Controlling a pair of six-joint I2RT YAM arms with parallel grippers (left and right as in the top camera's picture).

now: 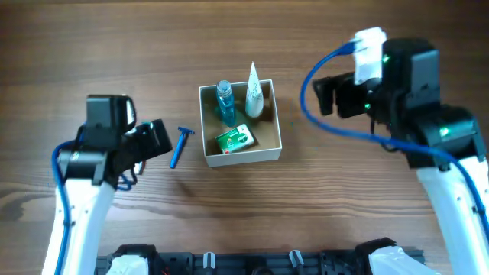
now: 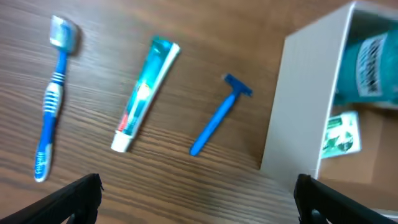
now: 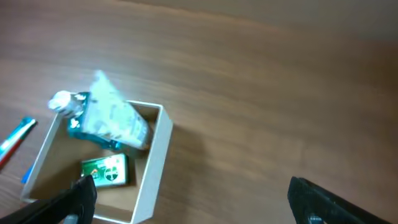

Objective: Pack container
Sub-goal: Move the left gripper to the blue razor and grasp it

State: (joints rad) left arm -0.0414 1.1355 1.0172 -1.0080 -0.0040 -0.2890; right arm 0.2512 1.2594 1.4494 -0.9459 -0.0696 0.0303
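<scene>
I should pack the blue razor into the container, so my left gripper should grab it across its handle. The razor head stays free that way.
The container, a square white box with a tan inside, stands mid-table. In it are a teal bottle, a white tube and a green packet. A blue razor lies on the table just left of it. My left gripper is open and empty, left of the razor. The left wrist view shows a blue toothbrush, a toothpaste tube, the razor and the container's wall ahead of the open jaws. My right gripper is open and empty, right of the container.
The toothbrush and toothpaste are hidden under my left arm in the overhead view. Bare wooden table surrounds the container. The right wrist view shows the white tube and green packet inside the box, with bare wood to its right.
</scene>
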